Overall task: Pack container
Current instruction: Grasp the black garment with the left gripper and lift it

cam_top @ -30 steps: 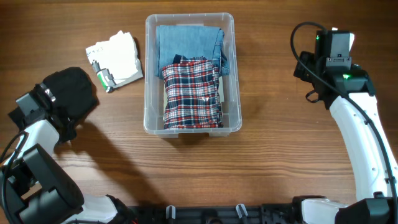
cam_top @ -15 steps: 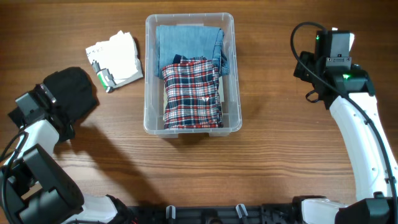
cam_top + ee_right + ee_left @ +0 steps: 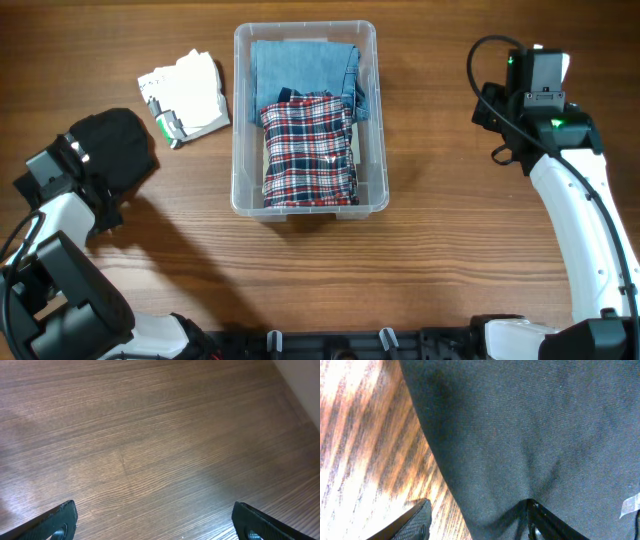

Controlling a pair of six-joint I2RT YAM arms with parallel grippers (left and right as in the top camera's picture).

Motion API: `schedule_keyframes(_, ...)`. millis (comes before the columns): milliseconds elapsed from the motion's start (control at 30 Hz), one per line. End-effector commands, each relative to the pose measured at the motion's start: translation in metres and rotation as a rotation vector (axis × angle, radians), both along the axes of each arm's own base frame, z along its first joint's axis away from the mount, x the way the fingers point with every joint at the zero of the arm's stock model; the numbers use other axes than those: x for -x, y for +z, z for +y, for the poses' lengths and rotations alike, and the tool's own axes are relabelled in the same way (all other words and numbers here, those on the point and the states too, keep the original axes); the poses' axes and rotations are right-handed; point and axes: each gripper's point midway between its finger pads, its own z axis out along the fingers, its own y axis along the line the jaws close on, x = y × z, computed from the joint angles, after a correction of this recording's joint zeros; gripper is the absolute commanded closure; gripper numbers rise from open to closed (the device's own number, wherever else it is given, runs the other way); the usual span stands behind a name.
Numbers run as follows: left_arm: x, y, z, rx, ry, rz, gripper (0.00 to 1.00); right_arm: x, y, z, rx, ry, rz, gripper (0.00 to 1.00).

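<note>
The black garment (image 3: 118,145) will be grabbed by its near edge (image 3: 106,207) with my left gripper, so the rest stays free to lay into the container.
The container (image 3: 241,120) is a clear plastic bin at the table's middle back. Folded blue jeans (image 3: 300,65) lie in its far half and a red plaid shirt (image 3: 308,150) in its near half. A black garment (image 3: 118,145) lies on the table at the left. My left gripper (image 3: 92,178) is at its near left edge; in the left wrist view (image 3: 477,506) the jaws are apart, one finger on the wood, the other on the black cloth (image 3: 520,425). My right gripper (image 3: 538,72) is open and empty over bare wood (image 3: 155,510).
A folded white garment (image 3: 188,92) with a small green and black item on it lies left of the bin, just behind the black garment. The right arm stretches along the right side of the wooden table (image 3: 440,230).
The left gripper shifted slightly at the edge of the black garment, nudging it a little. The right arm has not moved.
</note>
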Motion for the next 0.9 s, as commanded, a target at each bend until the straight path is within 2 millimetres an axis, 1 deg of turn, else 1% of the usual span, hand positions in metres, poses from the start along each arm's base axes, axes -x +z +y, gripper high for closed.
schedule_keyframes(0,0.004,-0.016,0.0,0.004,0.004,0.039,0.37,0.0,-0.001,-0.003,0.014,-0.011,0.004,0.0)
schedule_keyframes(100,0.002,-0.026,0.001,0.011,0.002,0.043,0.37,0.0,-0.001,-0.003,0.014,-0.011,0.004,0.0)
schedule_keyframes(133,0.001,-0.028,0.0,0.014,0.001,0.043,0.37,0.0,-0.001,-0.003,0.014,-0.011,0.004,0.0)
schedule_keyframes(167,0.0,-0.03,0.001,0.015,0.0,0.041,0.41,0.0,-0.001,-0.003,0.014,-0.011,0.004,0.0)
schedule_keyframes(200,0.0,-0.03,0.0,0.016,-0.001,0.037,0.46,0.0,-0.001,-0.003,0.014,-0.011,0.004,0.0)
schedule_keyframes(267,-0.003,-0.028,0.001,0.012,-0.003,0.025,0.68,0.0,-0.001,-0.003,0.014,-0.011,0.004,0.0)
schedule_keyframes(300,-0.004,-0.027,0.002,0.01,-0.003,0.022,0.75,0.0,-0.001,-0.003,0.014,-0.011,0.005,0.0)
schedule_keyframes(333,-0.003,-0.026,0.002,0.009,-0.002,0.021,0.84,0.0,-0.001,-0.003,0.015,-0.011,0.005,0.0)
schedule_keyframes(500,0.001,-0.028,-0.002,0.029,-0.007,0.037,0.91,0.0,-0.001,-0.003,0.014,-0.011,0.004,0.0)
schedule_keyframes(533,0.001,-0.026,-0.004,0.027,-0.029,0.041,0.96,0.0,-0.001,-0.003,0.014,-0.011,0.004,0.0)
schedule_keyframes(633,-0.004,-0.013,-0.002,-0.027,-0.132,0.035,0.96,0.0,-0.001,-0.003,0.014,-0.011,0.004,0.0)
schedule_keyframes(667,-0.006,-0.005,0.0,-0.054,-0.165,0.027,0.96,0.0,-0.001,-0.003,0.014,-0.011,0.004,0.0)
schedule_keyframes(767,-0.015,0.028,0.006,-0.152,-0.257,-0.015,0.96,0.0,-0.001,-0.003,0.014,-0.012,0.004,0.0)
schedule_keyframes(867,-0.021,0.067,0.01,-0.25,-0.31,-0.076,0.96,0.0,-0.001,-0.003,0.014,-0.011,0.004,0.0)
